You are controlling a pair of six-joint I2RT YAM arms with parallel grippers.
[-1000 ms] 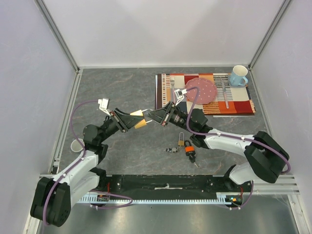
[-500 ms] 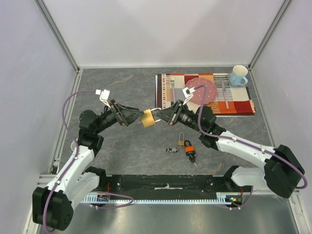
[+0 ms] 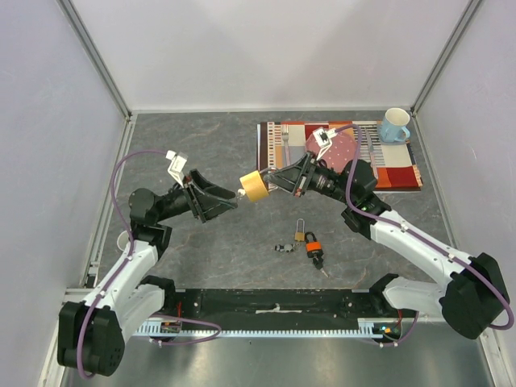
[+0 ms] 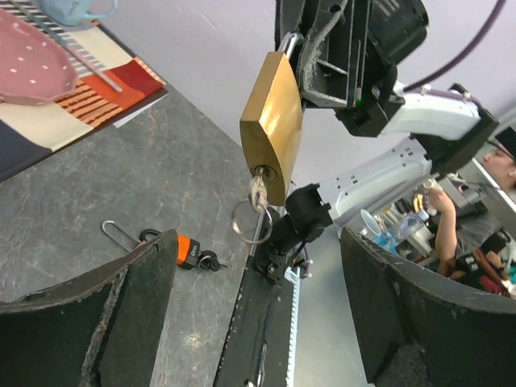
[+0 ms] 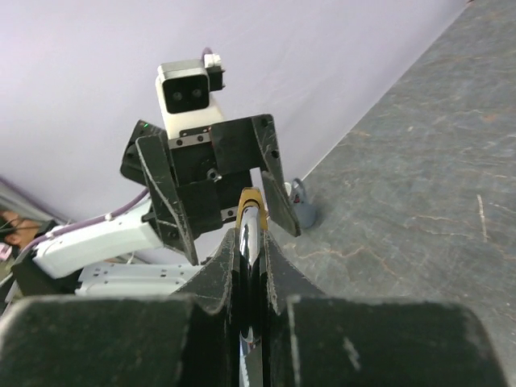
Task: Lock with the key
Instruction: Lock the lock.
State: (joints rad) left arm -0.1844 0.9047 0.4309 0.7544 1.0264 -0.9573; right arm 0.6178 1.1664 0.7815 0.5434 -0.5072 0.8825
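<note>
The left gripper grabs the key next, by its exposed head near the ring (image 3: 240,193) (image 4: 258,194), which leaves the key's blade free to lock and slide out.
My right gripper (image 3: 272,179) is shut on the steel shackle (image 5: 251,242) of a brass padlock (image 3: 254,187) and holds it in the air above the table's middle. In the left wrist view the padlock (image 4: 272,125) hangs with a key (image 4: 258,193) stuck in its keyhole and a key ring (image 4: 250,222) dangling below. My left gripper (image 3: 226,203) is open and empty, just left of the padlock and apart from it; its fingers (image 4: 89,322) stand wide apart. It also shows facing the padlock in the right wrist view (image 5: 214,173).
A small brass padlock (image 3: 299,234), an orange padlock (image 3: 313,246) and loose keys (image 3: 284,247) lie on the table near the front. A striped placemat (image 3: 403,173) at the back right holds a pink plate (image 3: 337,149), cutlery and a blue mug (image 3: 394,125). A white cup (image 3: 125,240) stands at the left.
My left gripper has opened, let go of the key and stayed about where it was. My right gripper has carried the padlock, key still in it, to the right and a little up.
</note>
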